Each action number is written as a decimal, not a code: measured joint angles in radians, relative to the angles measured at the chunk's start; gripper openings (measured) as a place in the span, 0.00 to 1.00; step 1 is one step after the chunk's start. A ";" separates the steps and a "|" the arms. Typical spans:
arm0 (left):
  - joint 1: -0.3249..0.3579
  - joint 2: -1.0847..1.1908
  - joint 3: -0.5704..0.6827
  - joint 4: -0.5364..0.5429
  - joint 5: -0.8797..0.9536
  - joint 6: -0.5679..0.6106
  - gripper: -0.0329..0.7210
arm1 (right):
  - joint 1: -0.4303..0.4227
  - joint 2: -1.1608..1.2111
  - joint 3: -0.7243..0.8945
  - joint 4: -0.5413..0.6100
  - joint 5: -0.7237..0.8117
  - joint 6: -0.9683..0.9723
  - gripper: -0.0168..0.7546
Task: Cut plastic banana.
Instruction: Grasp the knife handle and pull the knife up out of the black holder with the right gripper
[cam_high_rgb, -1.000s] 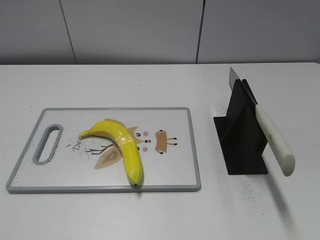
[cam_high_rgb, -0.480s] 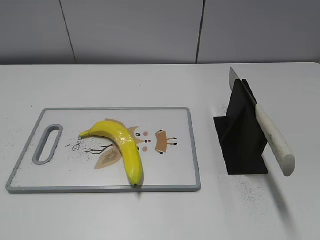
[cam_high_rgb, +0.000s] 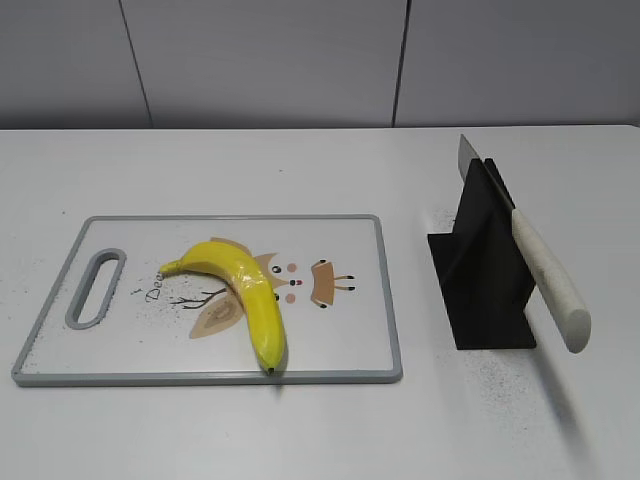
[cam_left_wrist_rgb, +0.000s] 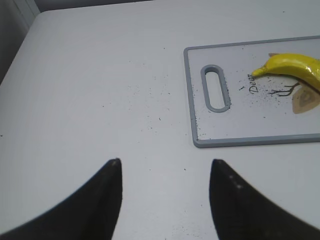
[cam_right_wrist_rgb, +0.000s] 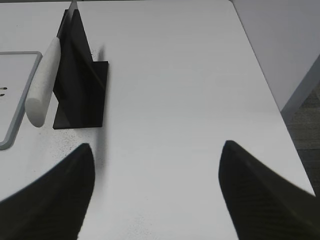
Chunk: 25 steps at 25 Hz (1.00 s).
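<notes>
I need to cut the banana, so I should next grab the knife by its pale handle with my right gripper, since the grey blade (cam_high_rgb: 469, 157) sits down between the two sides of the black stand and the handle sticks out.
A yellow plastic banana (cam_high_rgb: 245, 292) lies curved on a white cutting board (cam_high_rgb: 340, 340) with a grey rim at the left of the table; it also shows in the left wrist view (cam_left_wrist_rgb: 295, 67). A knife with a white handle (cam_high_rgb: 548, 280) rests slanted in a black stand (cam_high_rgb: 485, 275) at the right, also in the right wrist view (cam_right_wrist_rgb: 44, 90). My left gripper (cam_left_wrist_rgb: 165, 162) is open and empty over bare table, left of the board (cam_left_wrist_rgb: 235, 142). My right gripper (cam_right_wrist_rgb: 157, 147) is open and empty, right of the stand (cam_right_wrist_rgb: 80, 85). Neither gripper shows in the exterior view.
The board has a slot handle (cam_high_rgb: 93, 288) at its left end and cartoon prints. Dark specks dot the white table (cam_high_rgb: 300, 430). The table's right edge (cam_right_wrist_rgb: 270, 90) drops off beside a grey wall panel.
</notes>
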<state>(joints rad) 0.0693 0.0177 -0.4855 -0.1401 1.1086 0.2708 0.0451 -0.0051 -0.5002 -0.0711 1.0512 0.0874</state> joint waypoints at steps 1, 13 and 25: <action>0.000 0.000 0.000 0.000 0.000 0.000 0.74 | 0.000 0.000 0.000 0.000 0.000 0.000 0.78; 0.000 0.000 0.000 0.000 0.000 0.000 0.73 | 0.000 0.208 -0.083 -0.003 0.041 0.087 0.78; 0.000 0.000 0.000 0.000 0.000 0.000 0.73 | 0.012 0.751 -0.342 0.105 0.161 0.116 0.78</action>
<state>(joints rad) 0.0693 0.0177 -0.4855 -0.1401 1.1086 0.2708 0.0567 0.7459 -0.8425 0.0336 1.2122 0.2038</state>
